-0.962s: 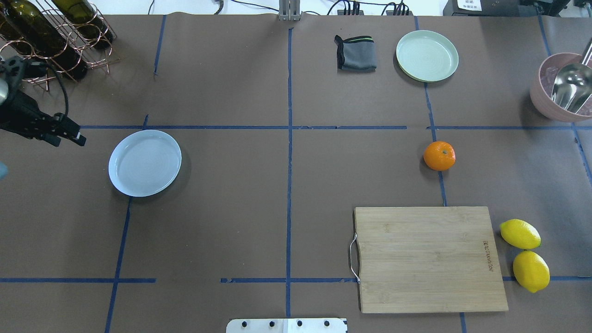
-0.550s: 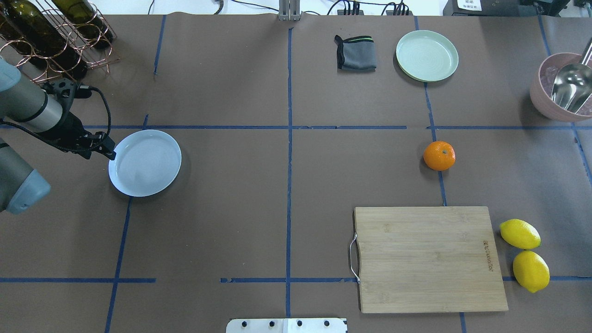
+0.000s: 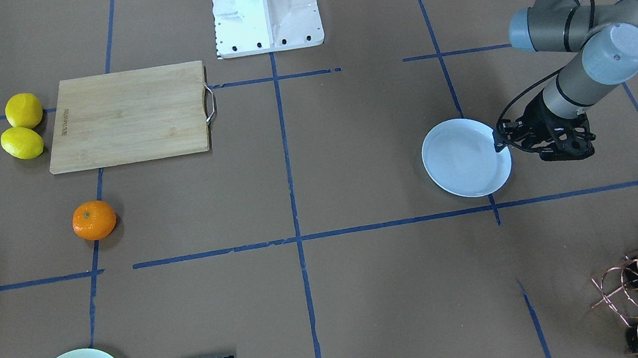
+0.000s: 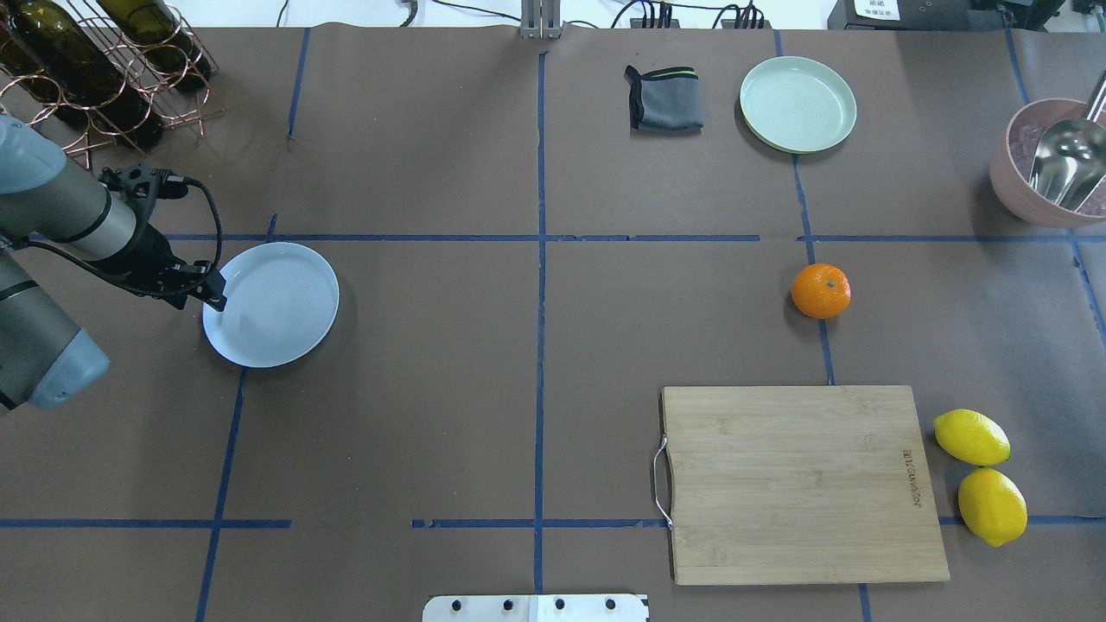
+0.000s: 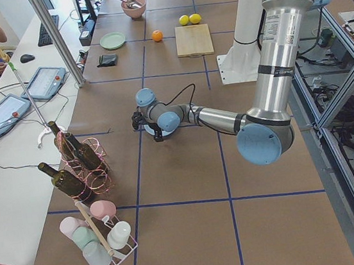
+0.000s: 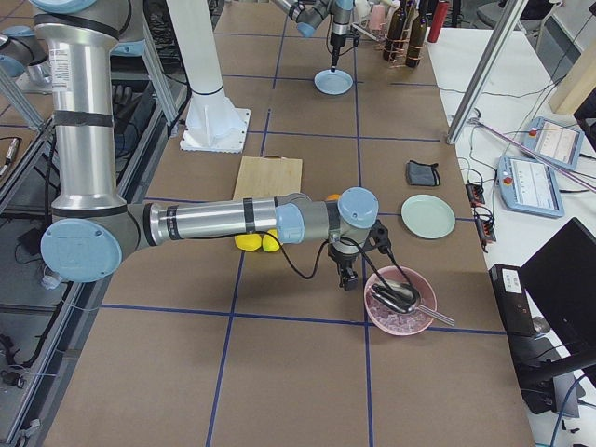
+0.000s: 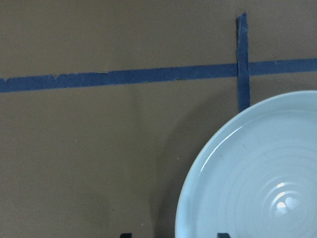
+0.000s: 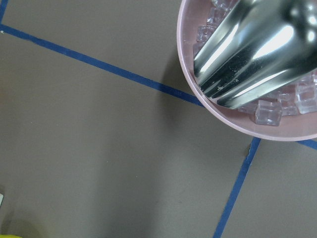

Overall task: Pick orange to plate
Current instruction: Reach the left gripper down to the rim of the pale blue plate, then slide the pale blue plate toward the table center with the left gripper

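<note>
I will next grab the white plate by its rim with my left gripper, to set the plate where the orange can go.
The orange sits alone on the brown table, right of centre and beyond the cutting board; the front view shows the orange at mid-left. The white plate lies far to the left with nothing on it. My left gripper is low at the plate's left rim. In the left wrist view the left gripper is open, its two tips standing either side of the plate edge. My right gripper hangs beside the pink bowl; it is wide open.
A wooden cutting board lies front right with two lemons beside it. At the back are a pale green plate and a grey cloth. A pink bowl holds ice and a metal scoop. A wine rack stands back left.
My left arm has swung in from the table's left edge to the white plate's left rim. The orange and the plate have not moved.
</note>
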Robot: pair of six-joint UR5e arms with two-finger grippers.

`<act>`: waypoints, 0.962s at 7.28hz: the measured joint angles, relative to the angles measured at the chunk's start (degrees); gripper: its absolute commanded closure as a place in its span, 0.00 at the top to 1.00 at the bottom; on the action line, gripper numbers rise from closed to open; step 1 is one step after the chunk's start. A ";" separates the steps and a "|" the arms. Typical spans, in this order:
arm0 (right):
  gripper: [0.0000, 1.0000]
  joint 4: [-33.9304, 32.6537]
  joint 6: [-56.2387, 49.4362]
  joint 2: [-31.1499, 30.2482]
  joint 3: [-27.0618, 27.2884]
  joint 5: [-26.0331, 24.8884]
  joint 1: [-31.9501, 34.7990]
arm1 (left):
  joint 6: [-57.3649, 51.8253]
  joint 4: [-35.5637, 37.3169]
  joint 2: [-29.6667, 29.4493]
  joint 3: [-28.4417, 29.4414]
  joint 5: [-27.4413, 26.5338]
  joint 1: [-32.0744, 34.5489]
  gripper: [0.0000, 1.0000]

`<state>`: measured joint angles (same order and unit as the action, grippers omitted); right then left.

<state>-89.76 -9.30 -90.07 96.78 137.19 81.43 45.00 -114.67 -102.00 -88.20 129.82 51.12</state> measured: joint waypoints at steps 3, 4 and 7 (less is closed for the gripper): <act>1.00 1.31 -0.09 -0.04 -0.07 -0.10 -0.97 | -0.17 -1.43 -0.18 1.63 0.07 -0.79 0.00; 1.00 1.56 -0.07 -0.08 -0.07 -0.08 -1.05 | -0.25 -1.76 -0.21 1.72 0.20 -0.82 0.00; 1.00 1.69 -0.02 -0.36 -0.02 -0.02 -1.09 | 1.32 -5.99 -0.74 0.75 1.79 -0.84 0.00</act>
<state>-88.07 -9.32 -90.44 96.76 137.17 80.34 46.31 -120.66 -102.74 -87.46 131.61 50.28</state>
